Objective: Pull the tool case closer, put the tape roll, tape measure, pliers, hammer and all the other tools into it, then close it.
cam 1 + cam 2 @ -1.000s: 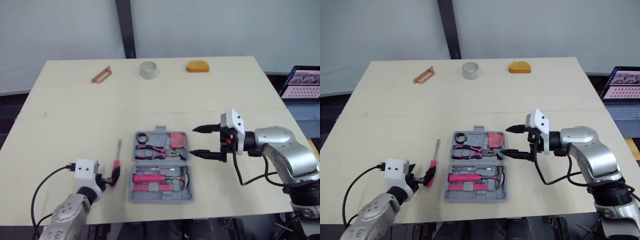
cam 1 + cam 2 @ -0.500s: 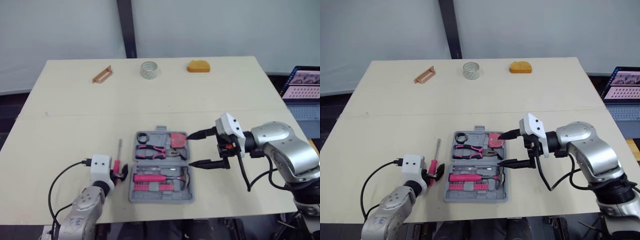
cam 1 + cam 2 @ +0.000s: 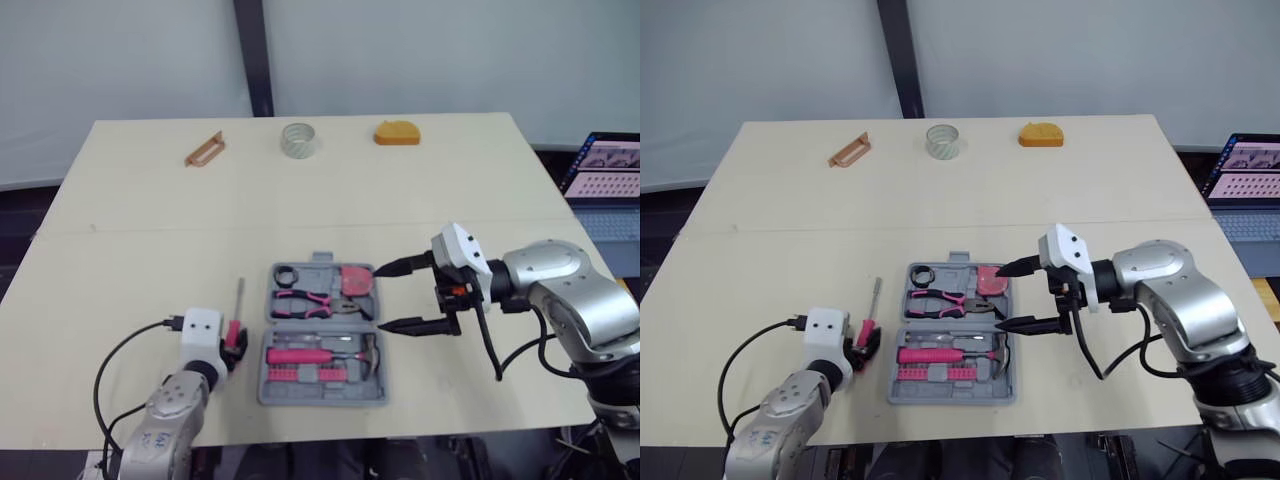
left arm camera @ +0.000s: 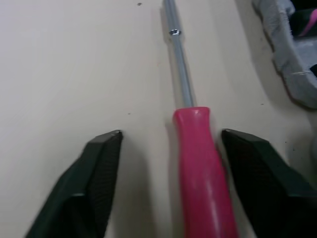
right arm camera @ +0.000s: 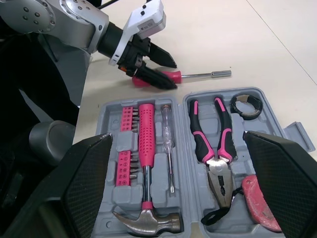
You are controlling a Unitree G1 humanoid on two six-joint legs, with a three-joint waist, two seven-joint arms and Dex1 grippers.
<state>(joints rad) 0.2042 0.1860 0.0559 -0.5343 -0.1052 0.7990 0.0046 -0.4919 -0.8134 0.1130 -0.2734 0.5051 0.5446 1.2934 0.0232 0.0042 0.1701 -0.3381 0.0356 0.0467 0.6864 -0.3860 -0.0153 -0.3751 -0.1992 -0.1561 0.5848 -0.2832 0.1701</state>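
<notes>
The screwdriver is next, and my left gripper should grip it by its pink handle (image 3: 234, 334) (image 4: 200, 163) to put it into the tool case.
The grey tool case (image 3: 372, 385) lies open at the table's near middle. It holds a black tape roll (image 3: 285, 275), pink pliers (image 3: 305, 300), a red tape measure (image 3: 353, 279), a pink hammer (image 3: 318, 355) and bits. A pink-handled screwdriver (image 3: 236, 310) lies on the table just left of the case. My left gripper (image 4: 171, 134) is open, a finger on each side of the screwdriver's handle (image 4: 203, 158), with a gap on one side. At the case's right edge my right gripper (image 3: 380, 297) is open and holds nothing.
Along the far edge lie a brown bracket-like piece (image 3: 203, 150), a clear tape roll (image 3: 297, 139) and an orange object (image 3: 396, 132). A laptop (image 3: 605, 165) stands off the table's right side. Bare tabletop surrounds the case.
My left arm swung right and its fingers settled around the screwdriver's handle. The right gripper shifted left up to the case's right edge. The screwdriver and case stayed put.
</notes>
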